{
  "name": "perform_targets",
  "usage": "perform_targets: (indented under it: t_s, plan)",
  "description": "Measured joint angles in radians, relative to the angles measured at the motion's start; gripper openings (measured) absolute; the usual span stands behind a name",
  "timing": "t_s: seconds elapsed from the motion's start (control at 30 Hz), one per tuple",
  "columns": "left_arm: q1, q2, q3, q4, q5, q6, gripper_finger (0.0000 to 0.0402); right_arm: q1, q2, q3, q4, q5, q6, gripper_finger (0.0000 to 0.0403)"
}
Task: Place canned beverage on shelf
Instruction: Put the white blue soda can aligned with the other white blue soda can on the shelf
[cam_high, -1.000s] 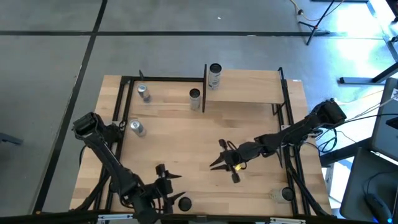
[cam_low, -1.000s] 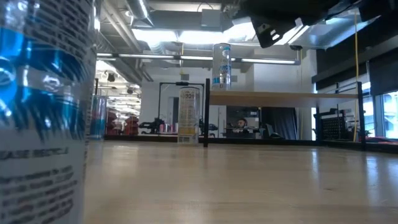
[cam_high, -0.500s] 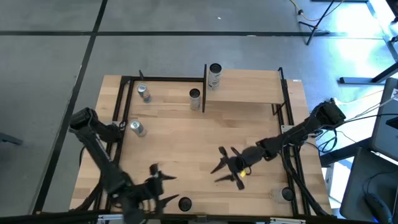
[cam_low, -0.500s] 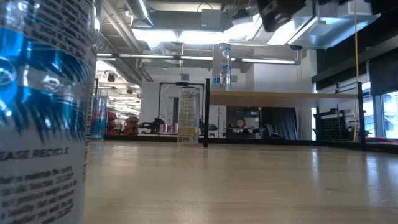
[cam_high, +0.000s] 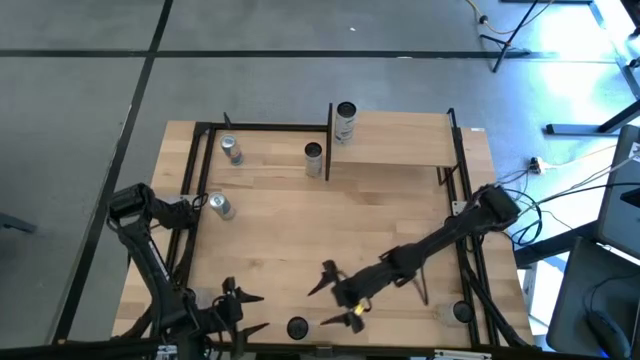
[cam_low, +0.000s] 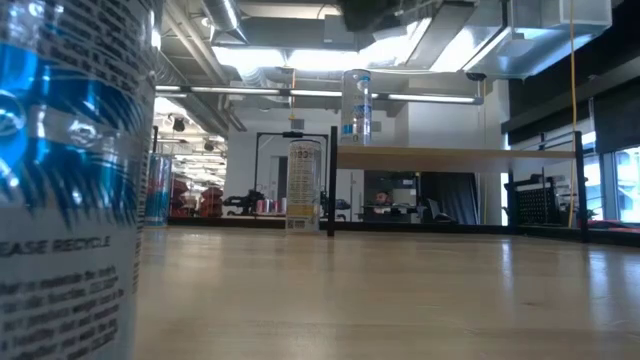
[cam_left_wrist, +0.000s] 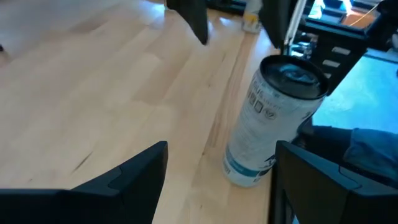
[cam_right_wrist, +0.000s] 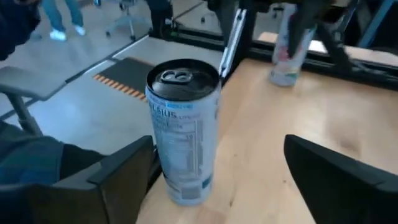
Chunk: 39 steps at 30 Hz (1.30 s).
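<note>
My right gripper should next take hold of the Celsius can by its upper body below the black rim (cam_high: 297, 326). The can will then go on the shelf (cam_high: 400, 140).
A white and blue beverage can (cam_high: 297, 327) stands upright on its base at the table's near edge; it also shows large in the low view (cam_low: 70, 180). My right gripper (cam_high: 333, 300) hovers open just to its right, the can (cam_right_wrist: 183, 130) ahead of its fingers and apart from them. My left gripper (cam_high: 236, 312) is open to the can's left, with the can (cam_left_wrist: 273, 118) ahead, untouched. Another can (cam_high: 345, 120) stands on the raised shelf (cam_high: 400, 140) at its left end.
Three more cans stand on the tabletop at far left (cam_high: 231, 150), left (cam_high: 219, 206) and beside the shelf's post (cam_high: 313, 155). Another can (cam_high: 462, 312) stands near the right front corner. Black frame posts (cam_high: 329, 140) edge the shelf and table.
My right gripper has moved toward the table's near edge and left, toward the can at the front, and has opened wide. My left gripper has drawn back toward the near left corner, still open. No can has moved.
</note>
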Motion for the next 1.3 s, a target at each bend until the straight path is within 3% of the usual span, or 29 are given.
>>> perform_targets:
  t_s: [0.3,0.53,1.3]
  plan:
    - [0.004,-0.001,-0.002,0.025,-0.027,0.028,0.0284,-0.001,0.086,0.133,-0.039,-0.007,-0.020,0.0365]
    - [0.019,-0.001,-0.002,0.025,-0.025,0.035,0.0284,0.001,0.155,0.137,0.097,-0.009,-0.020,0.0363]
    - [0.063,-0.001,-0.002,0.026,0.004,0.085,0.0284,0.013,0.243,0.158,0.282,-0.023,-0.015,0.0363]
